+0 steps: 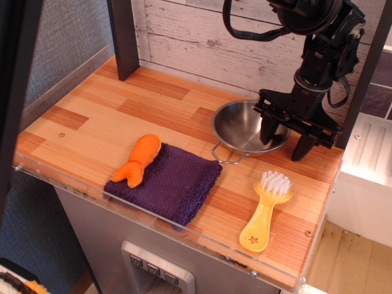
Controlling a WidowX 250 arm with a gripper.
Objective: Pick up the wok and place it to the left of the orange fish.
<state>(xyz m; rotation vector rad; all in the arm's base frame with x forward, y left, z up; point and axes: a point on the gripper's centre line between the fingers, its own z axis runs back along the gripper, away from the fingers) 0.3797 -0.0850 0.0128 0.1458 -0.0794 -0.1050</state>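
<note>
The wok needs to go down beside the orange fish [138, 159]. My gripper will grab the wok by its steel rim [286, 136] next.
The wok [242, 127] is a small shiny steel bowl with a wire loop handle, standing on the wooden tabletop right of centre. My gripper [286, 139] is lowered over its right rim, jaws open, one finger inside the bowl and the other outside it. The orange fish [138, 159] lies on the left edge of a purple cloth [168, 182], to the left of the wok and nearer the front.
A yellow-handled brush [266, 208] with white bristles lies at the front right. A dark post [124, 37] stands at the back left. A clear plastic lip [159, 214] runs along the table's front edge. A white cabinet [367, 177] stands to the right.
</note>
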